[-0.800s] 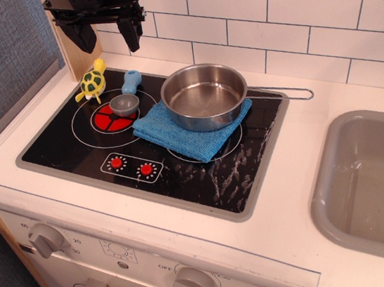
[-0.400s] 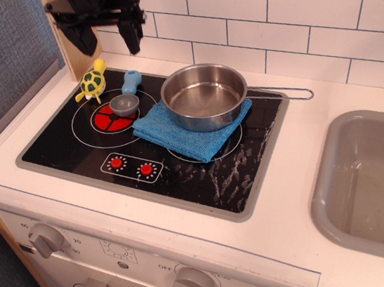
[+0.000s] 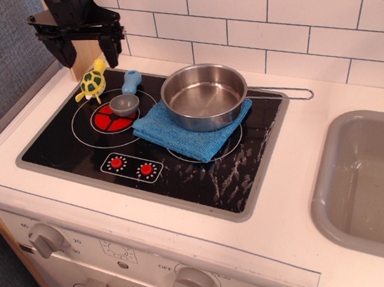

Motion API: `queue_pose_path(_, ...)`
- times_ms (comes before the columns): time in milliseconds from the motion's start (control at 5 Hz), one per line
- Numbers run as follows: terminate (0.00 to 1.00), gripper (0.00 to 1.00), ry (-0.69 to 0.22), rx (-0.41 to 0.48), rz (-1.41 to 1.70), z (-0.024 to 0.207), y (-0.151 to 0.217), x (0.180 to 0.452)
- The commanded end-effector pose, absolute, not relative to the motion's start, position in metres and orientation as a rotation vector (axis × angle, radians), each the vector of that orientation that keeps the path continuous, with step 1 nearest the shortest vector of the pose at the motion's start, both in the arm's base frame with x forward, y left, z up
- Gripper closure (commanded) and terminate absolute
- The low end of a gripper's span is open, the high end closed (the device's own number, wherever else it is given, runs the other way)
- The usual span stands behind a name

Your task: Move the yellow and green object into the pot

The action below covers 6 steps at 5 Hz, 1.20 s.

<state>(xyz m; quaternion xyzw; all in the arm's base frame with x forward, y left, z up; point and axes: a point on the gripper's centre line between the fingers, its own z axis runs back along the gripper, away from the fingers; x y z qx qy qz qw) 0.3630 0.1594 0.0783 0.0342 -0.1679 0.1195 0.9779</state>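
Note:
I will next grab the turtle by its shell [image 3: 92,81] with my gripper, to move the yellow and green toy turtle into the pot [image 3: 204,96].
The toy turtle [image 3: 92,81], green shell with yellow head and flippers, lies at the back left corner of the black stove top [image 3: 71,141]. The shiny steel pot [image 3: 204,96] stands empty on a blue cloth [image 3: 187,131] at the back right of the stove, its wire handle pointing right. My gripper [image 3: 88,56] hangs open above and just behind the turtle, its two black fingers [image 3: 65,54] spread wide on either side, not touching it.
A grey measuring scoop with a blue handle [image 3: 125,100] sits on the red burner right of the turtle. A grey sink [image 3: 375,186] lies at the right. The white tiled wall [image 3: 268,20] runs behind; a wooden post [image 3: 85,55] stands behind the gripper.
My gripper has moved left, from above the scoop's handle to above the turtle. It stays open. The turtle, the scoop and the pot have not moved.

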Motion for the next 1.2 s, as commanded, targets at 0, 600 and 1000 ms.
queue_pose_path(0,0.00,0.00,-0.371,0.092,0.240,0.078,0.185,0.372)
queue_pose_path(600,0.00,1.00,-0.352,0.116,0.193,0.038,0.190,0.384)
queue_pose_path(1000,0.00,1.00,-0.321,0.124,0.187,0.033,0.183,0.386)
